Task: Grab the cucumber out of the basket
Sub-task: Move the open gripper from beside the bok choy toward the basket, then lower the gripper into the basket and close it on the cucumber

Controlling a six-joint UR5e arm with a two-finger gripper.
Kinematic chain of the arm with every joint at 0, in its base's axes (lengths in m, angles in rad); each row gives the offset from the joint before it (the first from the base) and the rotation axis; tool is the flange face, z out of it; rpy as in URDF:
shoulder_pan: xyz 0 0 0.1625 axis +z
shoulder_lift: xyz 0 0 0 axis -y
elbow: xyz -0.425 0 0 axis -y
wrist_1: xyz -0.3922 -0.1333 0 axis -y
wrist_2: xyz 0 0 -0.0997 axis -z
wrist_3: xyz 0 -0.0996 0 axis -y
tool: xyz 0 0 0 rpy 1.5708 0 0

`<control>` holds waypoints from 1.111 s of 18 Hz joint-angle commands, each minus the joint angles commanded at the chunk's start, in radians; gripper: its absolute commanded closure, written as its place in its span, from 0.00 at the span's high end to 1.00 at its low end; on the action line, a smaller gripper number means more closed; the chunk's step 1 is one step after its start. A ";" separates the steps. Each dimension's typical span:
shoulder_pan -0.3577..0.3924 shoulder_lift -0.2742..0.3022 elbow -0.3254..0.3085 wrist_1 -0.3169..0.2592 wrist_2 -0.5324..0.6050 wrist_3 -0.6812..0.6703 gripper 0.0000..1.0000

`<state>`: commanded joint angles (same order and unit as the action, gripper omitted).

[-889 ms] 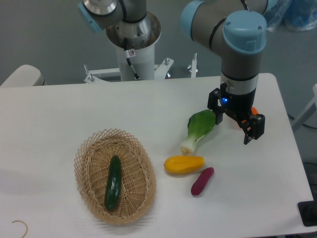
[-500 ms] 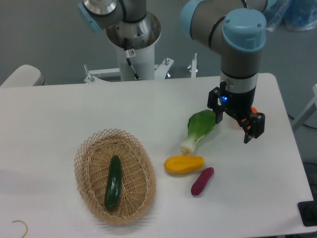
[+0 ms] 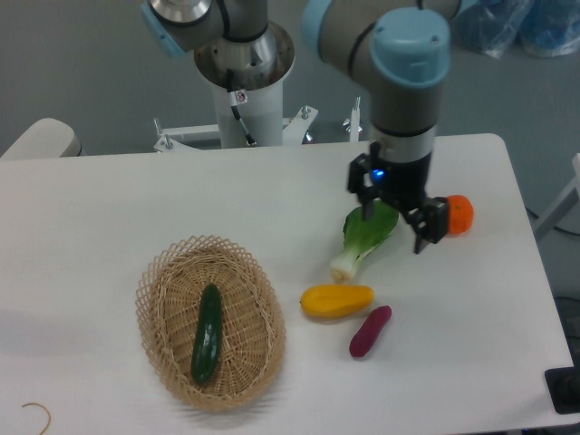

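Note:
My gripper should grab the dark green cucumber by its middle (image 3: 207, 333) next. Then it can lift the cucumber out of the wicker basket.
The dark green cucumber (image 3: 207, 334) lies lengthwise in the middle of the oval wicker basket (image 3: 154, 292) at the front left of the table. My gripper (image 3: 396, 224) is far to the right of the basket, above the leafy top of the bok choy (image 3: 364, 238). Its two black fingers stand apart and hold nothing, so it is open.
A yellow vegetable (image 3: 336, 300) and a short purple piece (image 3: 370, 331) lie between the bok choy and the table's front edge. An orange fruit (image 3: 459, 215) sits just right of the gripper. The robot base (image 3: 243, 100) stands behind the table. A thin loop (image 3: 38, 415) lies at the front left corner.
The arm has moved left, toward the basket side, from over the orange fruit to over the bok choy. The orange fruit now shows in full but for its left edge. The cucumber has not moved.

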<state>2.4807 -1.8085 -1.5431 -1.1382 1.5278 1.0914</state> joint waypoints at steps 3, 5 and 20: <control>-0.063 -0.009 -0.014 0.000 -0.003 -0.169 1.00; -0.109 -0.038 -0.031 0.008 0.002 -0.316 1.00; -0.342 -0.261 -0.071 0.238 0.064 -0.685 1.00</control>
<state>2.1384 -2.0692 -1.6137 -0.9006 1.5921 0.4065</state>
